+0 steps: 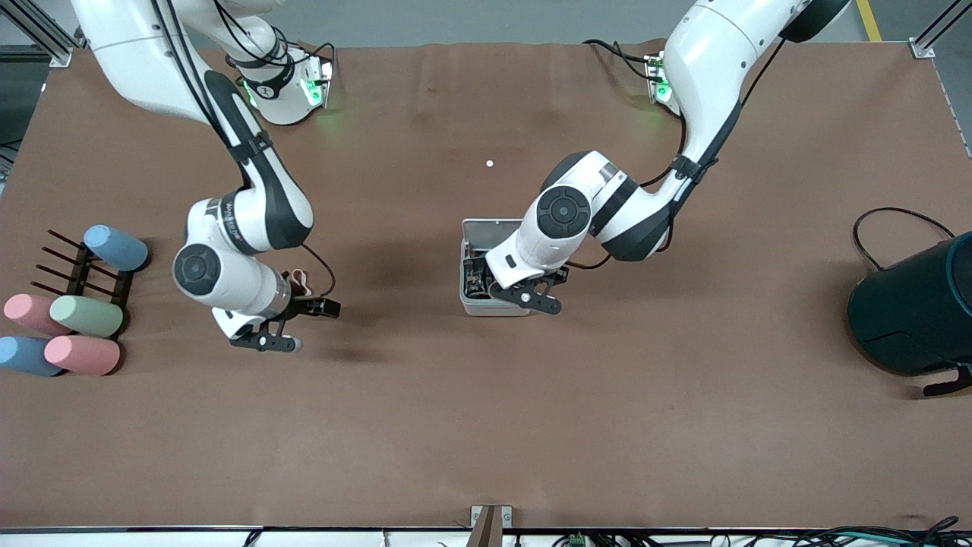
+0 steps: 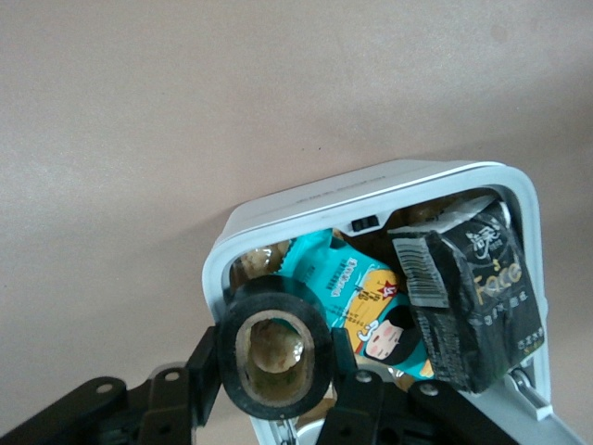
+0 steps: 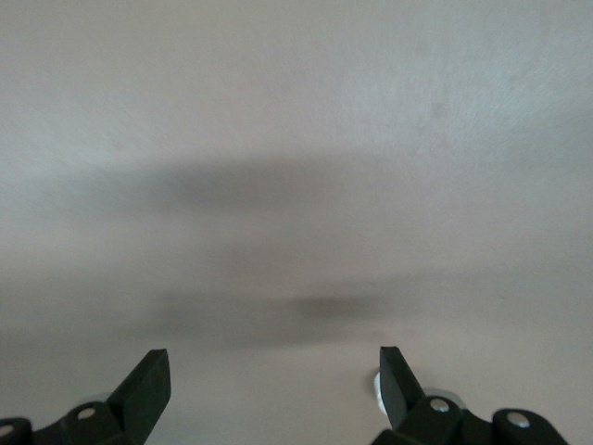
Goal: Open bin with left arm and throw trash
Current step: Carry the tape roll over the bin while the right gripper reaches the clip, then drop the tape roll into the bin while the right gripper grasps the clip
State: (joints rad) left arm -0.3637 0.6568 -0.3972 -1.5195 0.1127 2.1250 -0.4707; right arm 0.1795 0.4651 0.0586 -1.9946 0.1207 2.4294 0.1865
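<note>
The black tape roll sits over the bin's opening (image 2: 371, 269) and would stay in the bin, so my left gripper releases the roll next.
The white-grey bin (image 1: 486, 307) stands mid-table with its lid (image 1: 492, 228) swung open. My left gripper (image 1: 531, 298) is over the bin's edge, shut on the black tape roll (image 2: 276, 348). In the left wrist view the left gripper (image 2: 278, 380) holds the roll above the bin's rim (image 2: 371, 185). The black packet with white print (image 2: 473, 297) lies inside on a teal snack wrapper (image 2: 352, 287). My right gripper (image 1: 266, 339) hangs open and empty over bare table (image 3: 273, 380). A beige loop (image 1: 302, 279), perhaps the rubber band, shows beside the right wrist.
A rack with several pastel cups (image 1: 76, 315) sits at the right arm's end. A large dark teal cylinder (image 1: 911, 304) with a cable stands at the left arm's end. A small white dot (image 1: 490, 163) lies farther from the camera than the bin.
</note>
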